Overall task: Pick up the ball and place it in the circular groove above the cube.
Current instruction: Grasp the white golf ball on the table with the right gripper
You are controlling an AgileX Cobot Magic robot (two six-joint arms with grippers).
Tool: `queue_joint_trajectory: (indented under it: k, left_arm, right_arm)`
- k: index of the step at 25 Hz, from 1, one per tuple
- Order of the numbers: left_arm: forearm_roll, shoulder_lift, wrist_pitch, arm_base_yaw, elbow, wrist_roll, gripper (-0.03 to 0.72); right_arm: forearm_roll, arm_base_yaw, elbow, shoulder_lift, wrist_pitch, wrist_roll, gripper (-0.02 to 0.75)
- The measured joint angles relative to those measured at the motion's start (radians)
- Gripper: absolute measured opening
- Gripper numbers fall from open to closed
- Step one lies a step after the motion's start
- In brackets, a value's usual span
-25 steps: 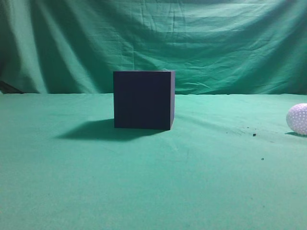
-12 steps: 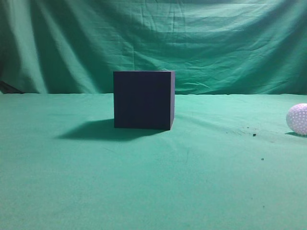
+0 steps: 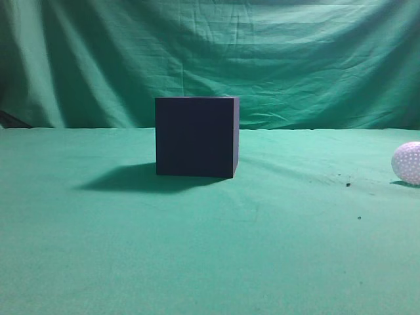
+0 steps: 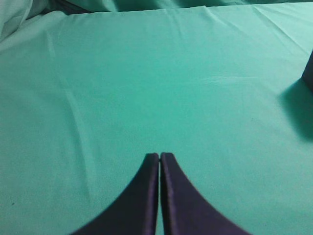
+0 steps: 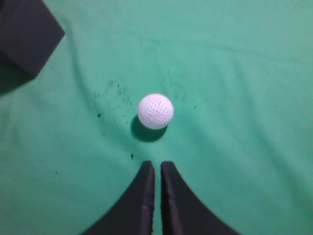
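The right gripper grabs the ball across its widest middle [image 3: 408,163] next, since the ball is round and its top [image 3: 412,145] slopes away on every side.
The dark cube [image 3: 195,136] stands on the green cloth in the middle of the exterior view; its corner shows at the top left of the right wrist view [image 5: 24,34] and its edge at the right edge of the left wrist view [image 4: 309,73]. The white dimpled ball [image 3: 407,162] lies on the cloth at the far right. In the right wrist view the ball [image 5: 155,111] lies just ahead of my right gripper [image 5: 157,164], which is shut and empty above the cloth. My left gripper [image 4: 160,155] is shut and empty over bare cloth. Neither gripper shows in the exterior view.
A green cloth [image 3: 210,249] covers the table and hangs as a backdrop [image 3: 262,52]. Small dark specks [image 5: 110,93] lie on the cloth near the ball. The cube casts a shadow [image 3: 131,178] to its left.
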Motion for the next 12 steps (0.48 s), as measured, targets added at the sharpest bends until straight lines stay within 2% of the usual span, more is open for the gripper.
queue_joint_trajectory:
  k: [4,8,12]
  left_arm:
    - [0.0,0.0,0.0,0.0,0.0,0.0,0.0]
    - [0.0,0.0,0.0,0.0,0.0,0.0,0.0]
    - [0.0,0.0,0.0,0.0,0.0,0.0,0.0]
  right_arm:
    - [-0.002,0.004,-0.101,0.16,0.098,-0.015,0.0]
    - [-0.05,0.089,-0.183,0.293,0.127,0.007,0.0]
    - [-0.222,0.195,-0.238,0.401,0.127,0.126,0.0]
